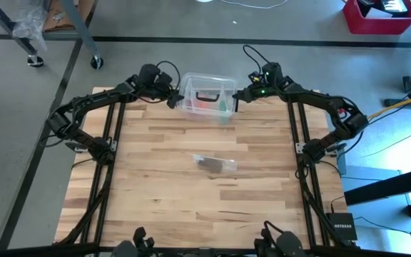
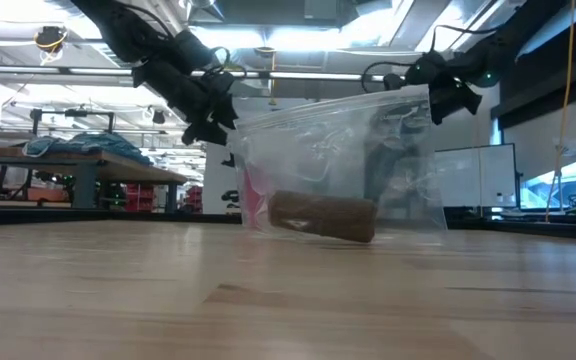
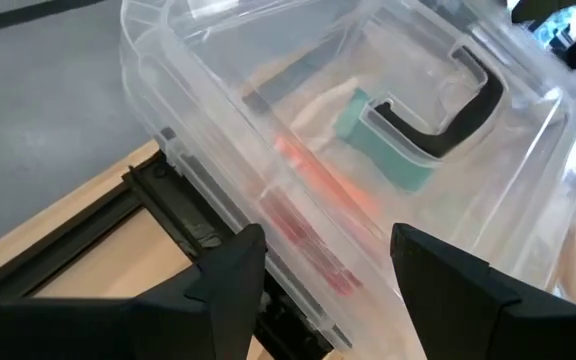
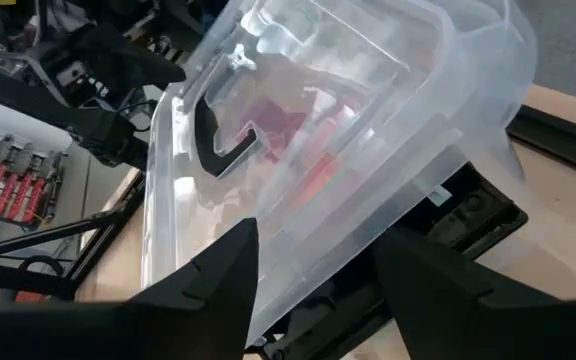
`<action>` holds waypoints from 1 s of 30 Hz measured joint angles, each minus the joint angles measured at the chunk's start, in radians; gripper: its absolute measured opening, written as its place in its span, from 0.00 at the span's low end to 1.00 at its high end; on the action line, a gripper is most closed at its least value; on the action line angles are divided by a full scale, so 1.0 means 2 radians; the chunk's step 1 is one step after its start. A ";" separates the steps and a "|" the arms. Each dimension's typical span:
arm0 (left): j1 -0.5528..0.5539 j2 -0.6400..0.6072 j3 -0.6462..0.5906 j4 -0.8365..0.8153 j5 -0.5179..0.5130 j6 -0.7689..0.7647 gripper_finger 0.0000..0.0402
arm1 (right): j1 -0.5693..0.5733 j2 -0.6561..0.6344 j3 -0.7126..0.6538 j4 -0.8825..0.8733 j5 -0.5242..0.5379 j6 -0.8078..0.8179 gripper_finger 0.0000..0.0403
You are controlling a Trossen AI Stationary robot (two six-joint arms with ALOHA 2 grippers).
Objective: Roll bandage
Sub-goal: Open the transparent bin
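The clear plastic box for the rolled bandage (image 1: 211, 164) needs to be opened, so my right gripper should next grab the box's lid by the thin clear rim.
The bandage is a small brown roll (image 1: 208, 164) lying inside a clear plastic bag (image 1: 225, 163) at the middle of the table; the low view shows the roll (image 2: 323, 216) on its side in the bag (image 2: 368, 130). A clear plastic box with a black handle (image 1: 205, 96) stands at the table's far edge. My left gripper (image 1: 172, 98) is open at the box's left end. My right gripper (image 1: 237, 96) is open at its right end. Both are far from the bandage. My left gripper (image 3: 323, 240) has its open fingers on either side of the box's left-end rim (image 3: 298, 230); whether they touch it I cannot tell. My right gripper (image 4: 313, 240) has its open fingers on either side of the box's right-end rim (image 4: 328, 225); whether they touch it I cannot tell.
The box holds red and teal items (image 3: 368, 140). Bare wooden table (image 1: 163, 207) lies around the bag on the near, left and right sides. Beyond the far edge is grey floor with a red bin (image 1: 380, 18).
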 joint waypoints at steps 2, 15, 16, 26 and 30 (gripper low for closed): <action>0.000 0.000 0.000 0.000 0.001 0.004 0.52 | 0.000 -0.003 0.000 -0.003 0.005 0.000 0.49; -0.013 0.000 0.000 0.004 0.018 0.008 0.52 | 0.000 -0.004 0.000 -0.022 0.030 -0.027 0.49; -0.015 0.000 0.000 0.004 0.018 0.008 0.52 | 0.000 -0.004 0.000 -0.021 0.030 -0.027 0.49; -0.017 0.000 0.000 0.045 0.015 0.011 0.52 | 0.007 -0.004 0.000 -0.022 0.032 -0.050 0.49; -0.017 0.000 0.000 0.046 0.007 0.007 0.52 | 0.019 -0.005 0.000 -0.021 0.035 -0.067 0.49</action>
